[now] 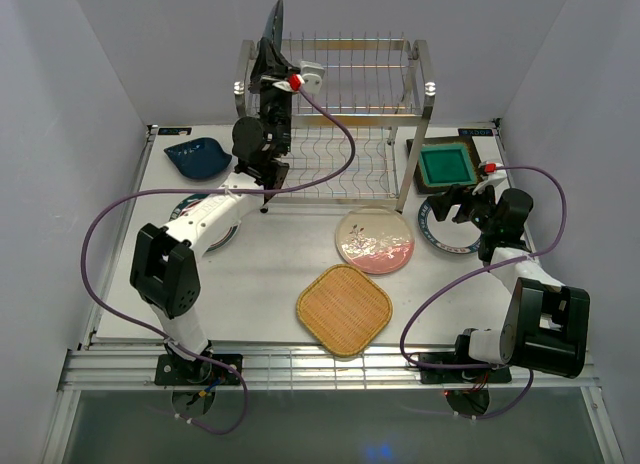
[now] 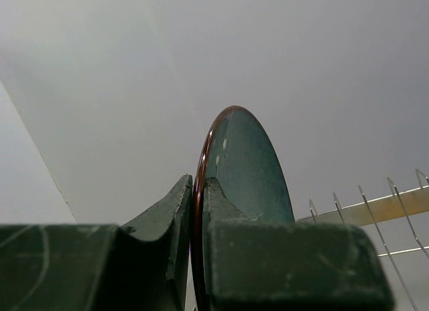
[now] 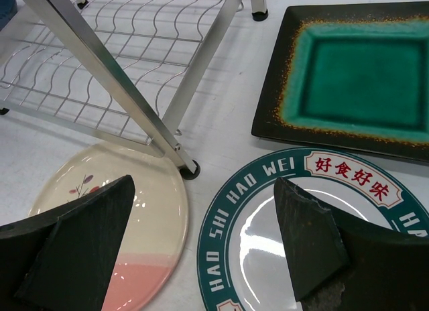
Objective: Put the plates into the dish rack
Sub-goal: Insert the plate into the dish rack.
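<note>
The dark teal round plate [image 1: 272,29] stands on edge at the top shelf's end beside rack wires and would land, so it is time for my left gripper to release it.
My left gripper [image 1: 268,76] is shut on the rim of the dark teal round plate [image 1: 272,29] and holds it on edge above the left end of the dish rack's [image 1: 340,124] top shelf. In the left wrist view the plate [image 2: 251,170] stands upright between my fingers [image 2: 171,217], with rack wires [image 2: 375,214] at the right. My right gripper [image 1: 455,202] is open and empty, low over a white teal-rimmed plate [image 3: 268,251], next to the pink-cream floral plate [image 3: 141,210] and the green square plate [image 3: 355,76].
On the table lie the orange woven plate [image 1: 343,309], the floral plate [image 1: 375,239], the green square plate [image 1: 446,167] and the dark blue leaf dish [image 1: 197,156]. Another white plate [image 1: 184,206] is partly hidden under my left arm. A rack post foot [image 3: 190,169] stands between the two near plates.
</note>
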Motion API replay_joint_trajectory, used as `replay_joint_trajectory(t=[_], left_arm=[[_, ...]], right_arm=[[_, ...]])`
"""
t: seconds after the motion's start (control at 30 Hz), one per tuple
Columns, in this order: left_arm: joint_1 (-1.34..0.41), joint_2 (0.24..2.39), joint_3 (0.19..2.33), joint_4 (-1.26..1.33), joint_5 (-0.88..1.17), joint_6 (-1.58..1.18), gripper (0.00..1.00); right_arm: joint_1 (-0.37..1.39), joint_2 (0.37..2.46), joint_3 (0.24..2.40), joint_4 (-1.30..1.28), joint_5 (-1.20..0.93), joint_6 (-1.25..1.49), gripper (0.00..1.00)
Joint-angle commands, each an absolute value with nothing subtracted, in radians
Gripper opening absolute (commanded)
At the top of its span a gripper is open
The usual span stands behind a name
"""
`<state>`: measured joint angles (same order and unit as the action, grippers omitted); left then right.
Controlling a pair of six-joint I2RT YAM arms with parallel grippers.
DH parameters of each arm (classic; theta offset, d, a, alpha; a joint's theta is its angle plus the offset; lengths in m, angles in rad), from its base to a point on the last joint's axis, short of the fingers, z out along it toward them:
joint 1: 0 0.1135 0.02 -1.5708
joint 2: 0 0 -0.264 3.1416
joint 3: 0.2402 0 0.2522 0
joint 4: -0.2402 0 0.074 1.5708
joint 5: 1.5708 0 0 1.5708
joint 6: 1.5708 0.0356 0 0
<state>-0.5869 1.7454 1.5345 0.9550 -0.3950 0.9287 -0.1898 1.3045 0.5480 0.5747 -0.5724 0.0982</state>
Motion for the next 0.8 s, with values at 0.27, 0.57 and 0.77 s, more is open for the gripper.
replay_joint_trajectory(t=[0.27,0.57,0.77], left_arm=[[-0.612,1.713,1.589,1.132,-0.377,1.012,0.0],[-0.615,1.71,1.589,1.12,-0.373,0.999,0.06],[-0.617,1.704,1.592,1.115,-0.382,0.985,0.22]], right_arm=[[-0.202,1.324,0.597,0.592,-0.609,0.113,0.9],[-0.207,1.321,0.594,0.592,-0.617,0.115,0.9],[-0.209,1.321,0.594,0.592,-0.618,0.117,0.9]])
